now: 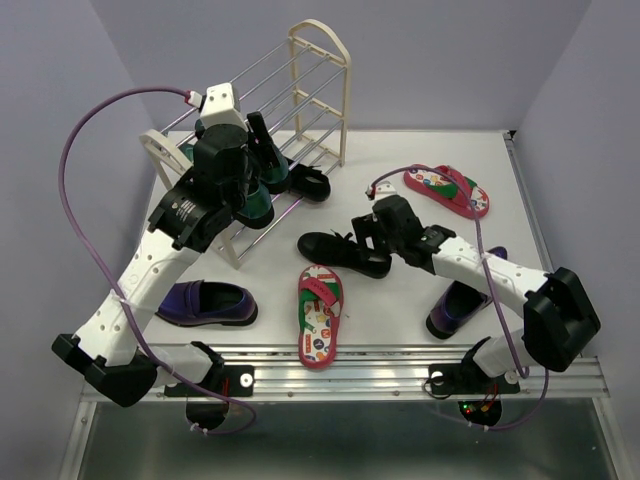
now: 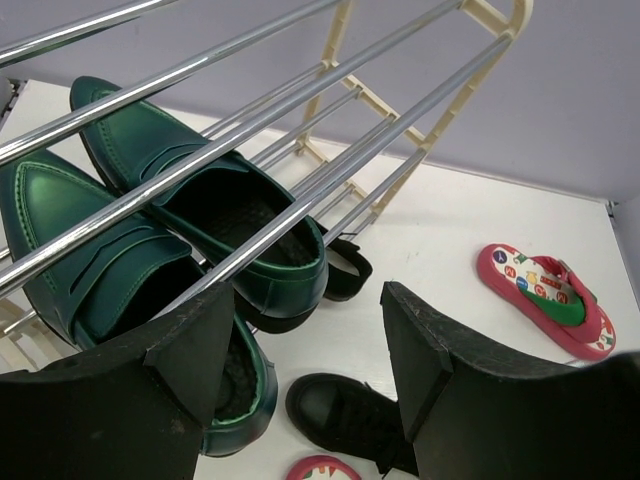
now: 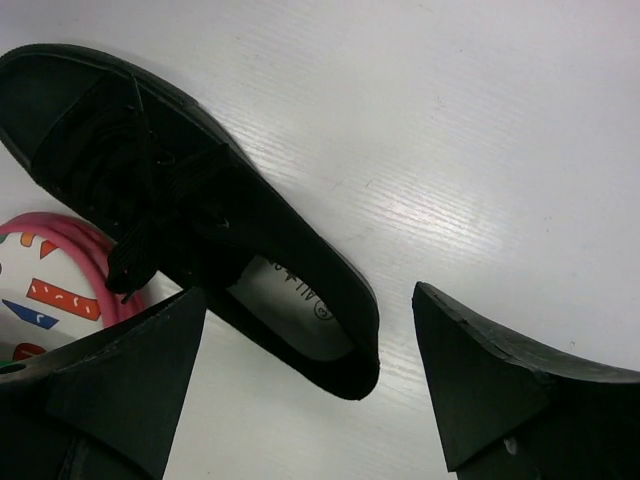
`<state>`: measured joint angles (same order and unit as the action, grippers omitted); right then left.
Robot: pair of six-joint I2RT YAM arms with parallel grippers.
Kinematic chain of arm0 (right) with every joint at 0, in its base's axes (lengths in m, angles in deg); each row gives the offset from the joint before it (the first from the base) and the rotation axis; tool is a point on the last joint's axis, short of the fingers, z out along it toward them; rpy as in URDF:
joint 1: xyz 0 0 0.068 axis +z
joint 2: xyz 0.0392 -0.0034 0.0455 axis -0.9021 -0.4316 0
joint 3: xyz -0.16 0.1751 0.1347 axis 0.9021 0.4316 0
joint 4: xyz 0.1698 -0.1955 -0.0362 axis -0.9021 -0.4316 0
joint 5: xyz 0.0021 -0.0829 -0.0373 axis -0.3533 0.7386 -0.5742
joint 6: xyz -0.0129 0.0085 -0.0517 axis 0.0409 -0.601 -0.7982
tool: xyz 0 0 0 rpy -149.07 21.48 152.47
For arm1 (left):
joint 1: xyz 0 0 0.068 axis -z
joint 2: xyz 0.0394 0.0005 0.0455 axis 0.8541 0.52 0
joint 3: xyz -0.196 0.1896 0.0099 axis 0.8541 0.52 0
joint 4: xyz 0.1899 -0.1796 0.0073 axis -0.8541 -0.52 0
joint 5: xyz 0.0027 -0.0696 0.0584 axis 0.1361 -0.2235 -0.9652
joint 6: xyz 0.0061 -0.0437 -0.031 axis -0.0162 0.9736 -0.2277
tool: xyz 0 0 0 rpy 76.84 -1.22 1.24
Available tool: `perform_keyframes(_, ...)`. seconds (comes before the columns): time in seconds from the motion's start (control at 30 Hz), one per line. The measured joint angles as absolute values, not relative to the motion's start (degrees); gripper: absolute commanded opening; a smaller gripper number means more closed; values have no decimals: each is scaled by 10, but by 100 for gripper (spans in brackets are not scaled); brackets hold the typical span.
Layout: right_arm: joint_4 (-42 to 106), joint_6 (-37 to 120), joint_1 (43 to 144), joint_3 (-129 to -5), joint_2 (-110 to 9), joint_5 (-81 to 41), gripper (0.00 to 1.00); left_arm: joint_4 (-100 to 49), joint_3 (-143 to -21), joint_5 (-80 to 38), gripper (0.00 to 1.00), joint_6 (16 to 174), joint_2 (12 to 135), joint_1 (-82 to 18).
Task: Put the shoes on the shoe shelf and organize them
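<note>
My right gripper should lower first and then close on the black shoe's heel rim, because its fingers are above it and would miss if closed now.
The shoe shelf (image 1: 318,62), with cream arched ends and shiny rods, stands at the back left. Two dark green shoes (image 1: 262,192) sit on its middle tier, also in the left wrist view (image 2: 235,235), with a black shoe (image 1: 310,184) lower down to their right. My left gripper (image 1: 264,140) is open and empty just above the green shoes (image 2: 308,300). A second black shoe (image 1: 342,253) lies mid-table. My right gripper (image 1: 366,226) is open, its jaws either side of that shoe's heel (image 3: 310,292), not touching it. Red flip-flops (image 1: 320,315) (image 1: 447,190) and purple loafers (image 1: 207,303) (image 1: 460,305) lie on the table.
Grey walls close in the white table (image 1: 420,150) at the back and sides. A metal rail (image 1: 400,365) runs along the near edge. Purple cables (image 1: 75,190) loop from both arms. The right arm lies over the right purple loafer.
</note>
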<state>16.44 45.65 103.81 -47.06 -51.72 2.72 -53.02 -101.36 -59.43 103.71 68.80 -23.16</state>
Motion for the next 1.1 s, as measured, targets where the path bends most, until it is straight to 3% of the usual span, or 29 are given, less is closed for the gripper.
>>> perform_keyframes(0.4,136,514,989,-417,-505,-23,80,-527,-1000,-584,71,1038,686,-232)
perform_keyframes(0.47,139,523,989,-417,-512,-33,63,-526,-999,-583,71,1038,686,-232)
perform_keyframes(0.5,141,530,989,-417,-517,-35,46,-526,-997,-583,71,1039,686,-232)
perform_keyframes(0.63,144,552,989,-417,-550,-34,3,-525,-996,-581,71,1040,686,-232)
perform_keyframes(1.1,85,574,928,-435,-521,39,1,-524,-995,-582,71,1041,683,-232)
